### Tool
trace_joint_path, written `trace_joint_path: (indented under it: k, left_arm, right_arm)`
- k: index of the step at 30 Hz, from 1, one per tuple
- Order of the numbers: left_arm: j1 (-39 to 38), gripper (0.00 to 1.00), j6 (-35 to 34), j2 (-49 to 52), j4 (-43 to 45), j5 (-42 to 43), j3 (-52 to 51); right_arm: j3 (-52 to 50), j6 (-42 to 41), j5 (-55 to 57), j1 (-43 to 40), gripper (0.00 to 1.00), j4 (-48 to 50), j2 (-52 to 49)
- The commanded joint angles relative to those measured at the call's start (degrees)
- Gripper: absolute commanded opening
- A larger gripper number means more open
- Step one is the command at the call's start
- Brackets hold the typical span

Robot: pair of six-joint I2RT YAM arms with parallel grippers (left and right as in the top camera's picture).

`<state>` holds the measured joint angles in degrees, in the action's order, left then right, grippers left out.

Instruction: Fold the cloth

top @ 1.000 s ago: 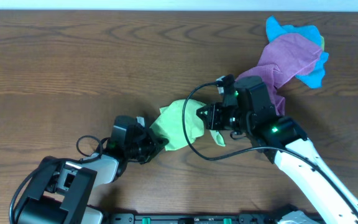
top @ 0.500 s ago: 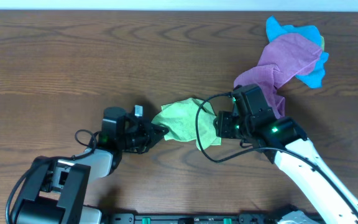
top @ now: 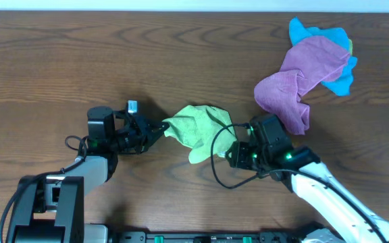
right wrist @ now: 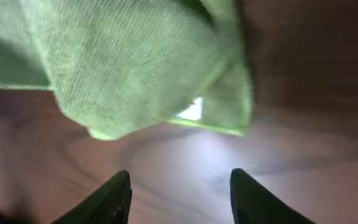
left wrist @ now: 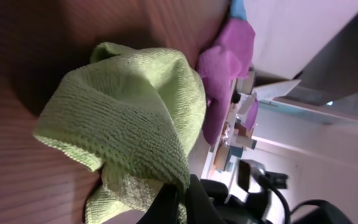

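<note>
My right gripper is going to take hold of the lime-green cloth [top: 198, 126] next by its edge near its white tag [top: 233, 139], opposite my left gripper, to spread it for folding.
The lime-green cloth [top: 198, 126] lies crumpled at the table's middle. My left gripper [top: 162, 127] is shut on its left edge; in the left wrist view the cloth [left wrist: 135, 118] bunches over the closed fingers [left wrist: 180, 202]. My right gripper [top: 228, 152] is open and empty, just right of and below the cloth, not touching it. In the right wrist view the cloth [right wrist: 123, 62] hangs ahead of the spread fingers [right wrist: 179, 196], and its small white tag [right wrist: 192, 110] shows at a corner.
A purple cloth [top: 296, 81] lies heaped at the back right on top of a bright blue cloth [top: 340, 67]. The purple cloth also shows in the left wrist view [left wrist: 225, 68]. Black cables loop near both arms.
My left gripper has pulled the cloth's edge leftward. My right gripper has let go of the cloth, opened and drawn back toward the front.
</note>
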<state>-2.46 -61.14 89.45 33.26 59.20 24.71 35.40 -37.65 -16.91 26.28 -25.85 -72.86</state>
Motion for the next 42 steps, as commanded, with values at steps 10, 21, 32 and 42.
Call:
trace_joint_path:
  k: [10,21,32,42]
  left_arm:
    - [0.26,0.06,2.54,-0.76,0.02,1.49,1.55]
    - [0.31,0.06,2.64,-0.76,0.02,2.62,2.71]
    - [0.31,0.06,2.67,-0.76,-0.13,3.85,3.58]
    - [0.31,0.06,2.62,-0.76,-0.42,4.15,3.58]
  right_arm:
    - [-5.27,-17.05,-7.58,7.15,0.55,13.44,-1.31]
    - [-6.27,-24.26,-0.83,14.56,0.55,24.85,-12.17]
    - [-6.27,-25.99,4.15,15.43,0.52,32.11,-19.19]
    - [-6.27,-26.18,9.84,15.43,0.41,33.46,-20.65]
